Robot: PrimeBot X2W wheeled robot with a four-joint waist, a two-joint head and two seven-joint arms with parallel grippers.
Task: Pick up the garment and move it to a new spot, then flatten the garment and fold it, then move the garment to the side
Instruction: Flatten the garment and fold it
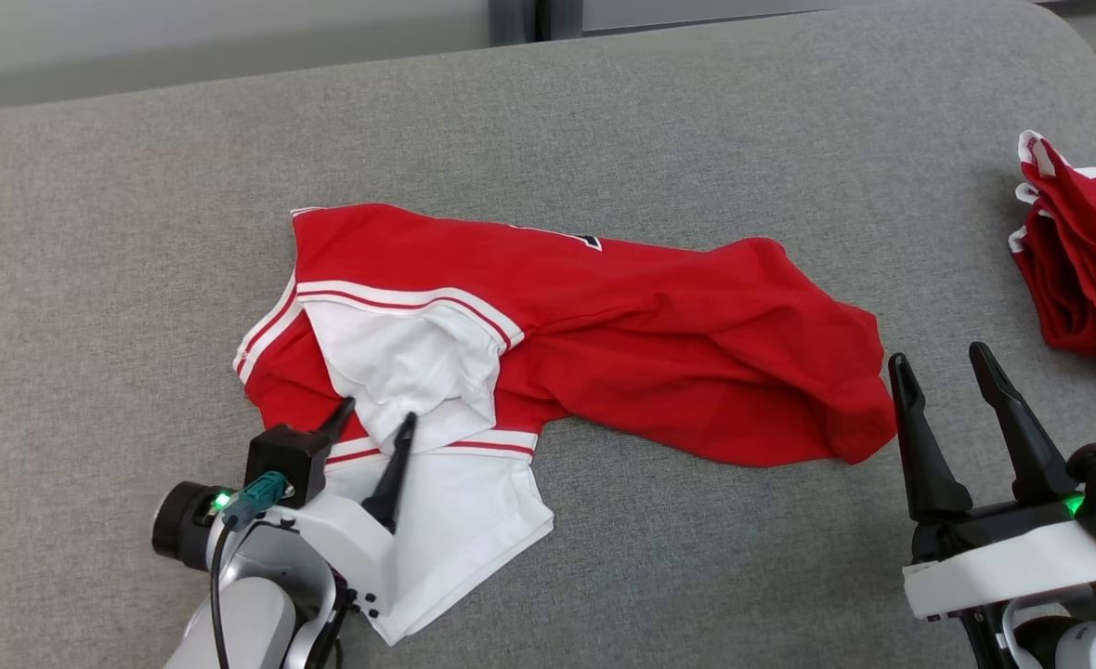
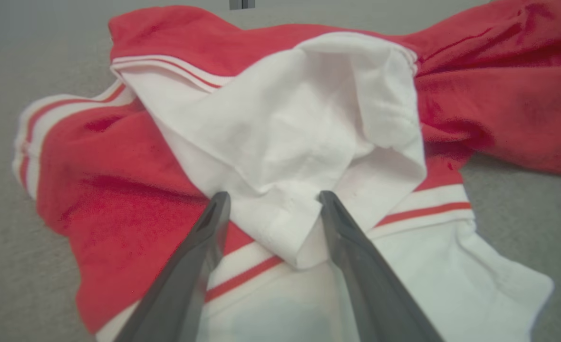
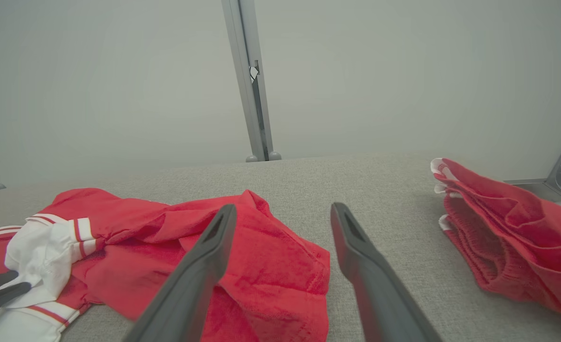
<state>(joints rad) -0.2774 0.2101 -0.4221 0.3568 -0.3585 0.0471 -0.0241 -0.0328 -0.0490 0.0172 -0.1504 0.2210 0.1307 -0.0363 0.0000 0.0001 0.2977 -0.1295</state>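
Observation:
The garment's red body needs to be spread flat for folding, so my left gripper will next grab the edge of the white sleeve.
The garment is a red shirt with white sleeves and striped trim, lying crumpled across the grey cushion. My left gripper hovers low over its white sleeve at the near left. In the left wrist view its jaws stand apart, straddling a raised white fold without pinching it. My right gripper is open just right of the garment's red hem, with nothing between its fingers. In the right wrist view, that gripper points past the hem.
A second pile of red cloth with white trim lies at the cushion's right edge, also seen to the right in the right wrist view. Behind the cushion stands a pale wall with a grey post.

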